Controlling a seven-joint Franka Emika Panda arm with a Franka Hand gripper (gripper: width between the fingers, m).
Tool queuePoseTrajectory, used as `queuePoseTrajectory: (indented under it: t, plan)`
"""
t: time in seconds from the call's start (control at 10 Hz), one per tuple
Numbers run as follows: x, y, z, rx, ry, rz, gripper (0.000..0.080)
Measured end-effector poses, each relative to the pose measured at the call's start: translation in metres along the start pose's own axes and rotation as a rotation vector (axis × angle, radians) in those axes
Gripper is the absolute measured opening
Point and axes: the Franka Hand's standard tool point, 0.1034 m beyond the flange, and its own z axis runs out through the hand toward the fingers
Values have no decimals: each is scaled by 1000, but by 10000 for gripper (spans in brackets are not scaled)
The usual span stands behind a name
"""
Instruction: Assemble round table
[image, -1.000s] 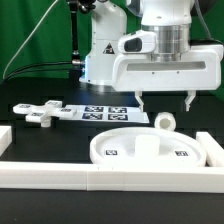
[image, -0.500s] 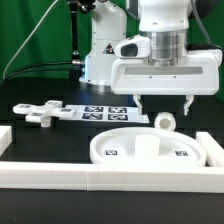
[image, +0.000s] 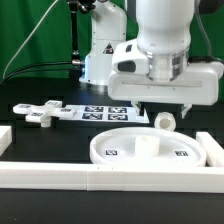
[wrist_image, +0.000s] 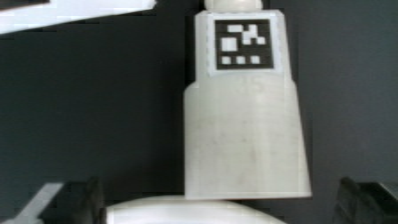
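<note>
My gripper grabs the leg by its wide plain end next, which leaves its tagged end free to go onto the round disc (image: 150, 150).
The white leg (image: 164, 120) lies on the black table just behind the large round rimmed disc (image: 150, 150). My gripper (image: 165, 107) hangs open right above the leg, one finger on each side of it, holding nothing. In the wrist view the leg (wrist_image: 244, 120) runs lengthwise with a square tag near its far end, and the dark fingertips (wrist_image: 71, 203) show at both lower corners, apart from it. A rounded white edge (wrist_image: 196, 213) shows between them. The cross-shaped piece (image: 38, 114) lies far off at the exterior view's left.
The marker board (image: 105, 113) lies behind the disc, between the cross-shaped piece and the leg. Long white border bars (image: 100, 178) run along the front and both sides. The robot's base (image: 100, 55) stands behind.
The hand has turned about its wrist above the leg. The fingers stay open over the same spot. The parts have not moved.
</note>
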Motion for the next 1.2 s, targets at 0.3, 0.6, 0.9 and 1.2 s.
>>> queuePoseTrajectory:
  t: [0.3, 0.6, 0.9, 1.2]
  plan:
    - [0, -3, 1, 19, -158, -1, 649]
    - [-9, -7, 11, -8, -342, -14, 649]
    - [1, -9, 30, -18, -431, -23, 649]
    - [4, -9, 34, -16, -417, -21, 649]
